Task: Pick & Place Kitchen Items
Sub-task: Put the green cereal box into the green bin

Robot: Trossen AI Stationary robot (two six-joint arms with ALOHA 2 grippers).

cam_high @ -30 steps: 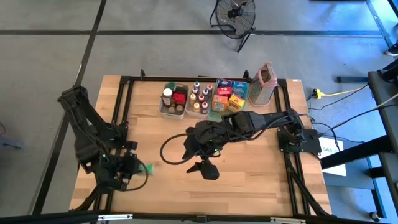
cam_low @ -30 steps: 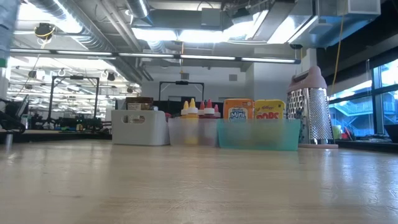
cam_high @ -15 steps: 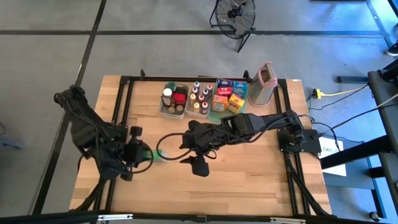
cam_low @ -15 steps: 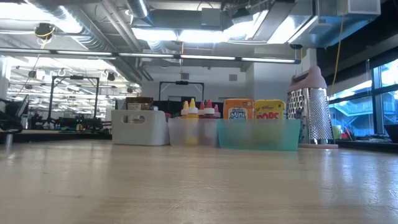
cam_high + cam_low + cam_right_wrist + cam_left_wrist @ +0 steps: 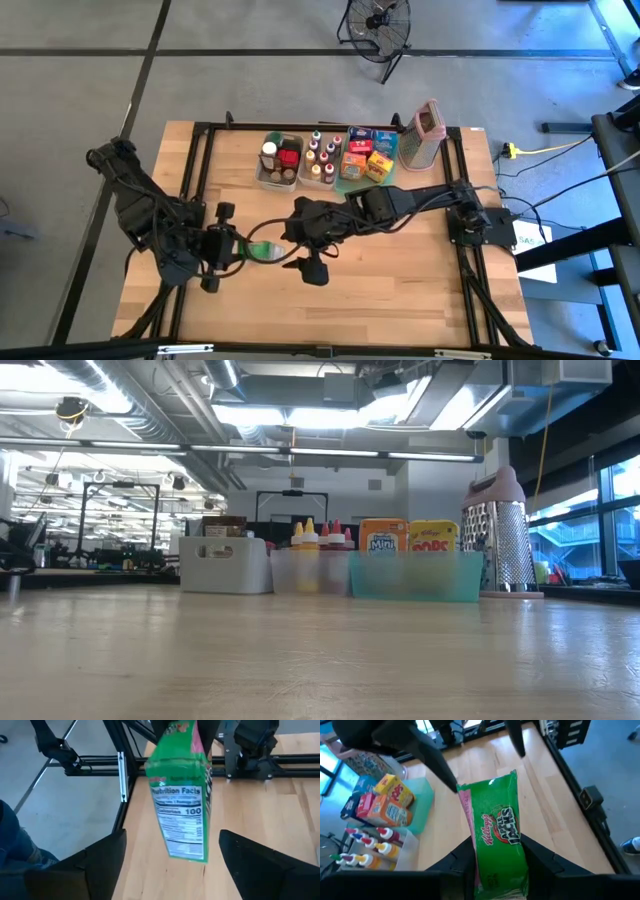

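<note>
The green cereal box needs to be packed in the teal tray (image 5: pixel 355 183), so the robot's right gripper should next grab the green cereal box's Nutrition Facts end (image 5: pixel 275 252).
A green cereal box (image 5: pixel 266 250) hangs over the table's near-left part, and my left gripper (image 5: pixel 248 250) is shut on it. In the left wrist view the green box (image 5: pixel 495 815) sticks out past my left gripper (image 5: pixel 497 857) toward the other arm. My right gripper (image 5: pixel 288 238) reaches in from the table's right and is open. In the right wrist view my right gripper (image 5: pixel 172 834) has a finger on either side of the box's free end (image 5: pixel 182 820), with a gap on each side. My left gripper pinches the box's near end (image 5: pixel 490 870) between its two fingers, one on each narrow long side. The fingers come from the table's left, slanting down, and lie along the box. The box is lifted clear of the table, its printed front up.
Along the far edge stand a white tub (image 5: pixel 278 168), a clear tub of small bottles (image 5: pixel 320 160), a green tray of food boxes (image 5: pixel 365 160) and a metal grater (image 5: pixel 424 135). A black frame (image 5: pixel 200 160) borders the table. Bare wood lies at the near right.
My left gripper has risen and carried the green box from the near-left corner toward the table's middle, turning so the box points at the right arm. My right gripper has moved toward the table's left edge, to the box's free end.
</note>
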